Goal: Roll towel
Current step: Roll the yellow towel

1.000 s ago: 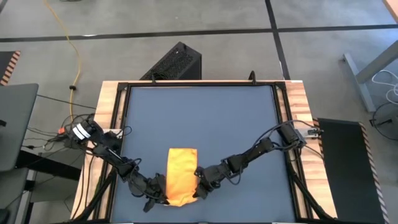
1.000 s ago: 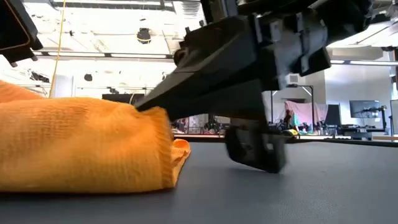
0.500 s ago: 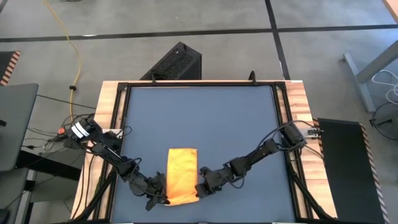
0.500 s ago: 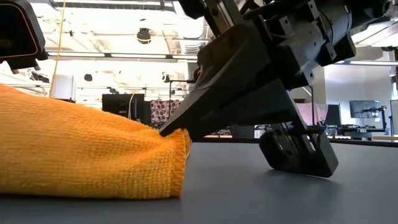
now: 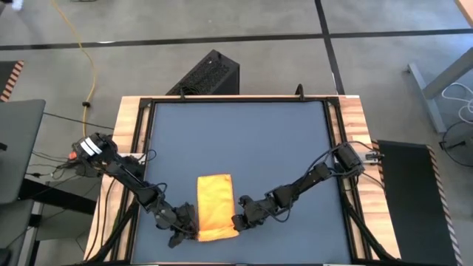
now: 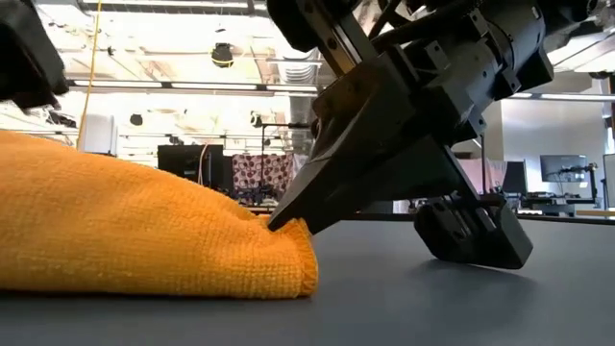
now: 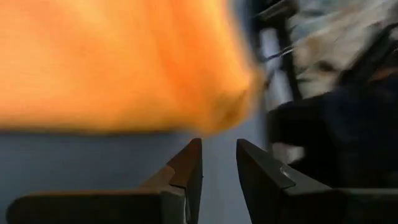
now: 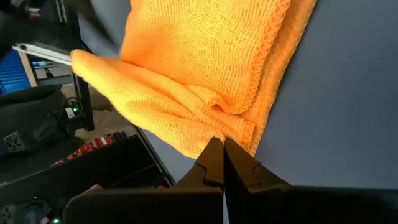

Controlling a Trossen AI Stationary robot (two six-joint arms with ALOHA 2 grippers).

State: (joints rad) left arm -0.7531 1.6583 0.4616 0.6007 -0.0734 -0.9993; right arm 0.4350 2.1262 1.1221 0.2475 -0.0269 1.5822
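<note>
I should roll the towel (image 5: 215,207) up from the towel's short end, so next I should grip it by the folded-over flap (image 5: 199,238) at that end with my left gripper.
The yellow-orange towel (image 5: 215,207) lies as a folded strip on the dark table mat, near the table's near edge. It also shows in the low view (image 6: 125,231). My right gripper (image 5: 238,222) is low at the towel's near right corner and is shut on it (image 8: 219,142). My left gripper (image 5: 186,230) is beside the towel's near left corner. Its fingers (image 7: 217,152) stand a narrow gap apart with nothing between them, and the towel (image 7: 118,62) lies just ahead of them. My right gripper pinches the towel's near right corner (image 8: 231,127) between its two fingertips, at a bunched, hemmed edge of more than one layer. The fingers slant down from the table's right side (image 6: 288,216). The corner sits just above the mat, and the towel's near end bulges up off the mat toward the left.
The mat's raised black frame and wooden rim (image 5: 133,148) run round the table. A black box (image 5: 207,74) stands on the floor beyond the far edge. Bare mat (image 5: 244,140) lies on the far side of the towel.
The towel's near right corner has shifted with my right gripper. My right gripper has gone down and a little toward the near edge, still shut on the corner.
</note>
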